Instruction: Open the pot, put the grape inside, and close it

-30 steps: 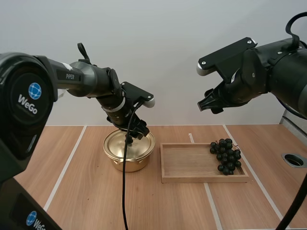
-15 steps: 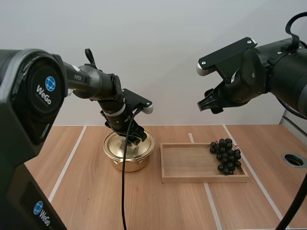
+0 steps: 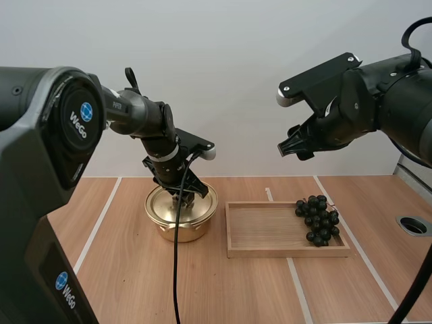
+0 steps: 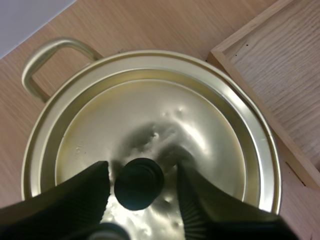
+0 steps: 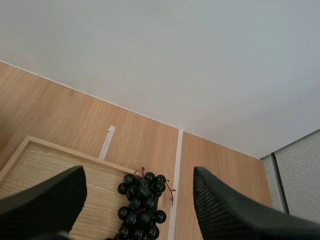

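Note:
The lid is wider than my fingers can span, so my left gripper will next grip its narrow black knob [image 4: 139, 183] to open the pot.
A gold pot [image 3: 181, 214] stands left of the wooden tray [image 3: 270, 233], its gold lid [image 4: 150, 125] on with a black knob [image 4: 139, 182] in the middle. My left gripper [image 3: 183, 197] is low over the lid, open, its fingers [image 4: 75, 192] standing on either side of the knob without pinching it. A bunch of dark grapes [image 3: 317, 219] lies at the tray's right end. My right gripper [image 3: 291, 145] hangs high above the tray, open and holding nothing; between its fingers [image 5: 45, 200] I see the grapes [image 5: 142, 210] on the tray [image 5: 45, 165] below.
The pot has a loop handle [image 4: 47, 57] on the side away from the tray, whose corner [image 4: 260, 65] lies close beside the pot. A round hole [image 3: 413, 225] sits in the table at the far right. White tape lines cross the wooden table.
My left gripper has come down and slightly left onto the lid, ending with its fingers around the knob. The right arm, pot, tray and grapes have not moved.

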